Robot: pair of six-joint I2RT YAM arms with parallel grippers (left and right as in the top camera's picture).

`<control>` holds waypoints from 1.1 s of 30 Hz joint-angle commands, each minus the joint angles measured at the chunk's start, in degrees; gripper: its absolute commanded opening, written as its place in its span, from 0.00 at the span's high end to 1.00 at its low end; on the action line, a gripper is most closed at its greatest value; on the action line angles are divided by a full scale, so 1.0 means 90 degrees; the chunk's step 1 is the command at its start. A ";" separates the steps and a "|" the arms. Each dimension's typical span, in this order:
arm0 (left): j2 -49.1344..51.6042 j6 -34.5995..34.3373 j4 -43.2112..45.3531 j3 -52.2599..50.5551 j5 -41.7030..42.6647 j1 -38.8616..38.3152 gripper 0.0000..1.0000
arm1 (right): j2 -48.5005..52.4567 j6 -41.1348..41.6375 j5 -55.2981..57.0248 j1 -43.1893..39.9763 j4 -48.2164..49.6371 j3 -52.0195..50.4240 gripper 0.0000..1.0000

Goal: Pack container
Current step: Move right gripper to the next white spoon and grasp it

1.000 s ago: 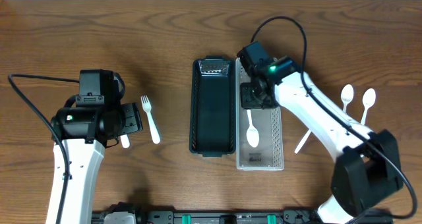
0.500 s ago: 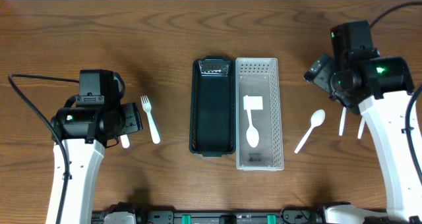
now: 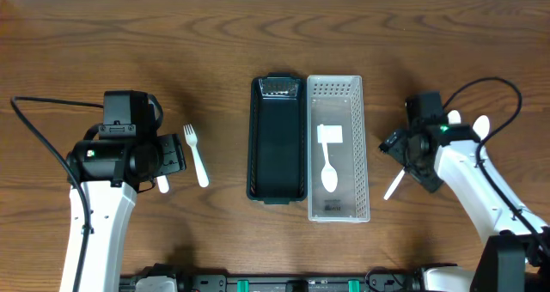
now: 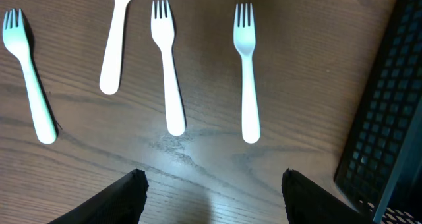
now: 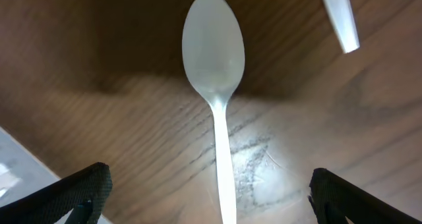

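The fingers are still above the white spoon's handle [image 3: 394, 185] [image 5: 223, 158], apart from their shadows, so it is too early to close. My right gripper lowers, then closes on that handle.
A black container [image 3: 277, 137] and a clear perforated container [image 3: 359, 155] stand side by side mid-table. In the clear one lie a white spoon [image 3: 329, 167] and a small white square piece [image 3: 331, 135]. My right gripper [image 3: 407, 163] [image 5: 211, 191] is open low over another white spoon [image 5: 214, 53] on the table, whose handle [image 3: 395, 186] runs between the fingers. My left gripper [image 3: 179, 155] [image 4: 212, 191] is open above bare wood, just short of a row of white forks [image 4: 246, 72] [image 4: 167, 66] [image 4: 26, 76].
Two more white spoons [image 3: 453, 120] [image 3: 481, 124] lie right of my right arm; one handle tip [image 5: 339, 16] shows in the right wrist view. The black container's mesh wall [image 4: 389, 118] is at the right edge of the left wrist view. A fork [image 3: 198, 155] lies beside my left gripper.
My right gripper left a spoon in the clear container, opened, swung out to the right and came down over a spoon on the table. The left arm has not moved.
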 commanded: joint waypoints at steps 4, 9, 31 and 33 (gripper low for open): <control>0.0034 -0.0015 -0.0032 0.0104 -0.0007 0.0027 0.32 | 0.0114 0.0005 0.0002 -0.0070 0.0454 -0.0250 0.01; 0.0034 -0.0012 -0.0083 0.0104 -0.0007 0.0027 0.32 | 0.0459 -0.0012 0.0000 -0.0216 0.0690 -0.0255 0.01; 0.0034 -0.0012 -0.0092 0.0104 -0.0010 0.0027 0.32 | 0.1501 -0.0359 -0.0214 -0.0415 0.1103 -0.0257 0.06; 0.0034 -0.0012 -0.0092 0.0104 -0.0007 0.0027 0.32 | 0.1501 -0.0355 -0.0221 -0.0415 0.1105 -0.0257 0.16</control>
